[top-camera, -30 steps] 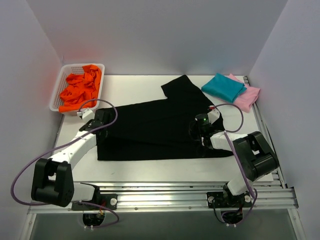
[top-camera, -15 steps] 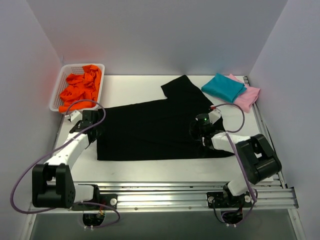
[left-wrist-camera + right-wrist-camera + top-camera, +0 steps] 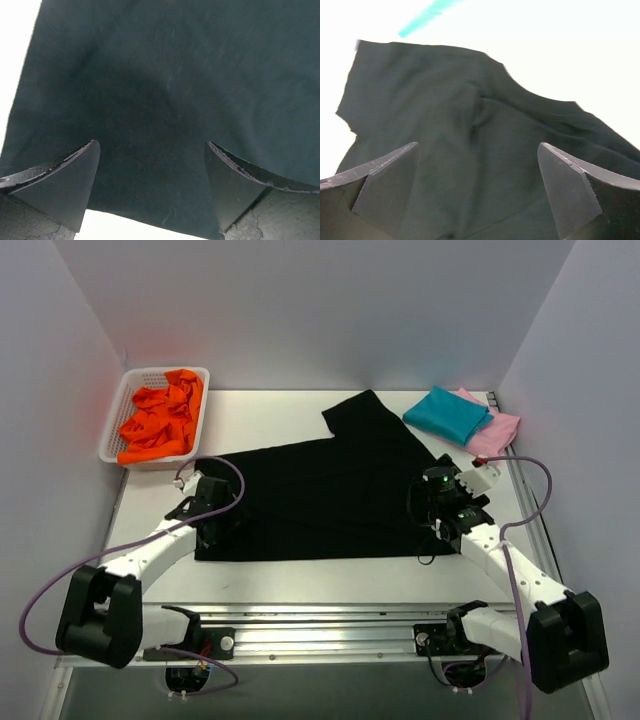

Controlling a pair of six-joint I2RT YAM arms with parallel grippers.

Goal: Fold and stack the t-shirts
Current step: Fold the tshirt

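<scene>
I will next grab the black t-shirt with my right gripper by its wrinkled end, opposite my left gripper's corner, to pull it closer, flat for folding.
A large black t-shirt [image 3: 310,498] lies folded flat across the middle of the table, one sleeve pointing to the back. My left gripper [image 3: 206,516] hovers open over its left near corner. In the left wrist view black cloth [image 3: 165,85] fills the space between the spread fingers [image 3: 64,186], which hold nothing. My right gripper [image 3: 441,506] stands open over the shirt's right edge, and the right wrist view shows wrinkled black cloth [image 3: 445,105] below it. A folded teal t-shirt [image 3: 447,413] lies on a pink t-shirt [image 3: 499,434] at the back right.
A white basket [image 3: 117,418] holding crumpled orange cloth [image 3: 160,415] stands at the back left. White walls close in the table on three sides. A metal rail [image 3: 330,630] runs along the near edge by the arm bases.
Both grippers have opened and let go of the black t-shirt. The left gripper swung out left, then came back nearer. The right gripper drew back to the right.
</scene>
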